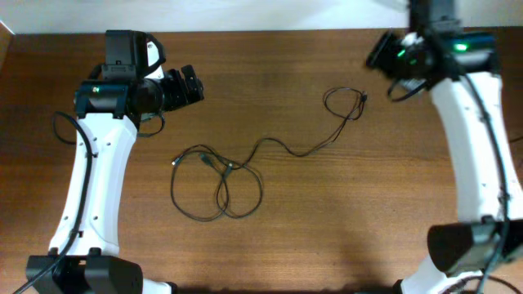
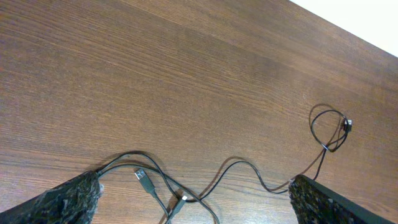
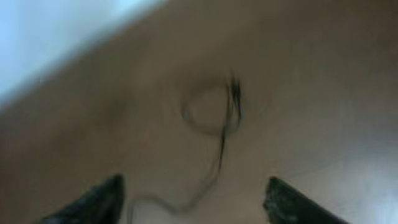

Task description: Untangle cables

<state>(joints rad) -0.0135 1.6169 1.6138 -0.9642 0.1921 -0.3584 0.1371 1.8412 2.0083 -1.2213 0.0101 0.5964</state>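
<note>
My right gripper will next take hold of the thin black cable at the stretch between its small loop (image 1: 352, 113) (image 3: 227, 123) and the overlapping loops. The overlapping loops will stay free for untangling.
Thin black cables (image 1: 233, 175) lie tangled on the wooden table: overlapping loops at the left-centre with small plugs, and one strand running up right to a small loop (image 1: 345, 102). My left gripper (image 1: 189, 83) is open and empty, held above and left of the tangle. In the left wrist view the plugs (image 2: 146, 180) lie between its fingertips (image 2: 194, 199), and the far loop (image 2: 329, 129) shows at the right. My right gripper (image 1: 377, 51) is open and empty, above and right of the small loop, which looks blurred in the right wrist view (image 3: 214, 112).
The wooden table (image 1: 270, 237) spans the view, with its far edge at the top. The white arm links and black bases stand at the front left (image 1: 86, 204) and front right (image 1: 478, 180).
</note>
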